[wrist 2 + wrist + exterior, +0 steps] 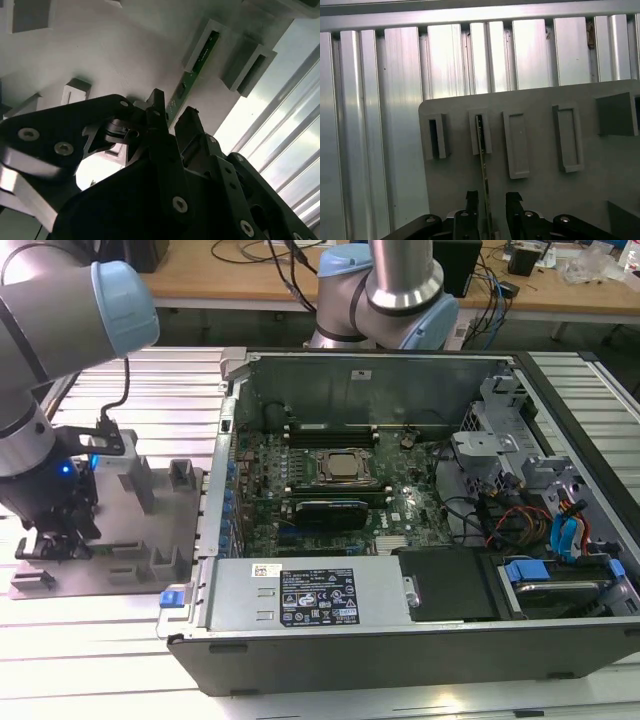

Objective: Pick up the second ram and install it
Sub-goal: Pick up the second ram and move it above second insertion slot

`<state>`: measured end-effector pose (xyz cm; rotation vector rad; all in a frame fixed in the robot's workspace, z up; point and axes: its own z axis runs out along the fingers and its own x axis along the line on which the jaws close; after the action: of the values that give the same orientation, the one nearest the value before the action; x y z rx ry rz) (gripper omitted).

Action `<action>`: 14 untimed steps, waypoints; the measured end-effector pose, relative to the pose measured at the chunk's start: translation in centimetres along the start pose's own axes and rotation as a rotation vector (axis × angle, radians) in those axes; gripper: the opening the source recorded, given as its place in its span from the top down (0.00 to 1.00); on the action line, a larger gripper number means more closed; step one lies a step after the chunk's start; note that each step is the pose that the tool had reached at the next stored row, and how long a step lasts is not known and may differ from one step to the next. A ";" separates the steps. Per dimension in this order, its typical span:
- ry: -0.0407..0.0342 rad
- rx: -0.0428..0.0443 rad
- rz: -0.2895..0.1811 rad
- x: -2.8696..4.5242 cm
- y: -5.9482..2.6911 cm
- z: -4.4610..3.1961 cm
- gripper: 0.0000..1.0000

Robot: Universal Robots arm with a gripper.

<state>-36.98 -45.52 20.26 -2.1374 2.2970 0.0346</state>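
I should next grab the ram with my gripper by the middle of its exposed long edge (488, 212). Then I can install the second ram (482, 150) in the memory slots.
The second ram (482, 150) is a thin green strip standing on edge in a slot of the grey holder tray (540, 125). It also shows in the second wrist view as a green board (195, 67) running out of a tray post. My gripper (492, 200) straddles the near end of the strip, with one black finger on each side and a gap left on at least one side, so it is open. In the exterior view the gripper (55, 540) hangs low over the tray (130, 530), at that view's left.
An open computer case (400, 640) lies at the exterior view's right of the tray. Inside it are the motherboard, the CPU socket (343, 465) and memory slots (350, 430) behind it. Ribbed aluminium table (380, 100) surrounds the tray. Upright grey posts (180, 475) stand on the tray.
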 end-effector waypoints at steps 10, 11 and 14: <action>-0.0001 0.0000 -0.001 0.01 -0.01 0.34 0.89; -0.0001 0.0000 -0.001 0.01 -0.01 0.34 0.89; -0.0001 0.0001 -0.001 0.01 -0.01 0.36 0.89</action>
<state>-36.98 -45.53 19.90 -2.1388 2.2956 0.0346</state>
